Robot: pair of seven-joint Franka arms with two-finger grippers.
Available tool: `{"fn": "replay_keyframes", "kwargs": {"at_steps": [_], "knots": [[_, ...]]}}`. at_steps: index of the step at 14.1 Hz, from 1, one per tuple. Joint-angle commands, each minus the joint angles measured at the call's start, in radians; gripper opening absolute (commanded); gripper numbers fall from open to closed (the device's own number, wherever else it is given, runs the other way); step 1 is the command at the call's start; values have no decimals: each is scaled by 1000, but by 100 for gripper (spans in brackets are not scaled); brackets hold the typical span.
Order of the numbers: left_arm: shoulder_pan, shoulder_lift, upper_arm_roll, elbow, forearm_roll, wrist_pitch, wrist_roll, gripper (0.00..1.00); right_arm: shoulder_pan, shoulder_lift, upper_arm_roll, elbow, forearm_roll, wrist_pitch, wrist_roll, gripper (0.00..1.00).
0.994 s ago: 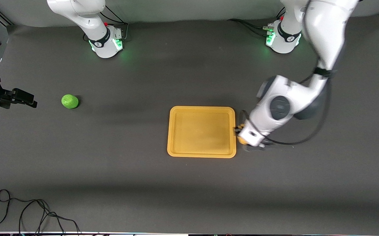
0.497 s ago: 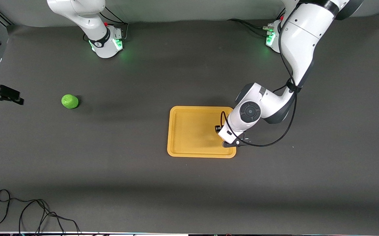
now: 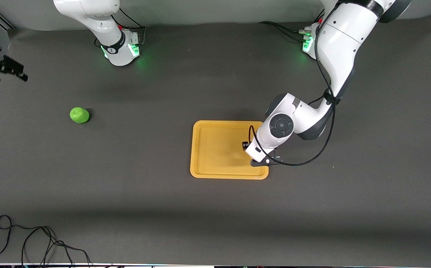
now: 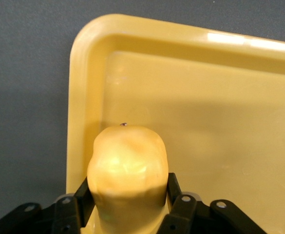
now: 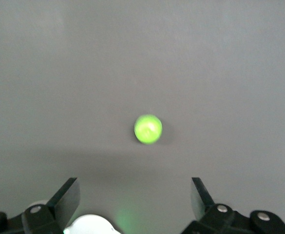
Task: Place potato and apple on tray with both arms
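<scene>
The right gripper picks up the green cabbage (image 3: 79, 115) by its round sides next, to place it on the yellow-orange tray (image 3: 215, 149).
My left gripper (image 4: 130, 189) is shut on the yellow-tan potato (image 4: 127, 163) and holds it just over the yellow-orange tray (image 4: 220, 122), near the rim at the left arm's end. In the front view the wrist hides the potato, and the left gripper (image 3: 253, 153) is over the tray (image 3: 215, 149). The green cabbage (image 3: 79, 115) lies on the table toward the right arm's end, well away from the tray. My right gripper (image 3: 9, 70) is open and empty, up in the air at that end. In its wrist view (image 5: 135, 187) the cabbage (image 5: 148, 128) lies far below.
The two white bases with green lights (image 3: 122, 50) (image 3: 317, 44) stand along the robots' side of the dark table. A loose black cable (image 3: 32, 242) lies near the front camera's edge at the right arm's end.
My left gripper has carried the potato from beside the tray to over its end, then settled. My right gripper has drawn back toward the robots' side, away from the cabbage.
</scene>
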Motion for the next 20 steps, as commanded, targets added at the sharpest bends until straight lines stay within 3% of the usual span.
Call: {"fn": "replay_keyframes", "kwargs": {"at_steps": [1,4,7,10,14,17,20], "knots": [[-13,1,14,14,24,-17,-8,88,16,-92,-76,-118,-53,40,-42,100],[-5,-7,14,17,24,-27,-8,95,16,-90,-108,-196,-85,103,-42,100],[10,-84,17,23,24,-64,-16,99,10,-60,-151,-319,-91,273,-42,100],[126,-268,9,32,9,-186,68,100,19,61,-209,-393,-108,471,-44,100],[234,-463,21,28,39,-430,315,100,21,263,-222,-454,-103,764,-45,100],[327,-551,35,-18,59,-454,476,100,50,383,-223,-454,-90,887,-39,100],[409,-628,35,-98,59,-441,565,100,119,431,-223,-453,5,892,-42,100]]}}
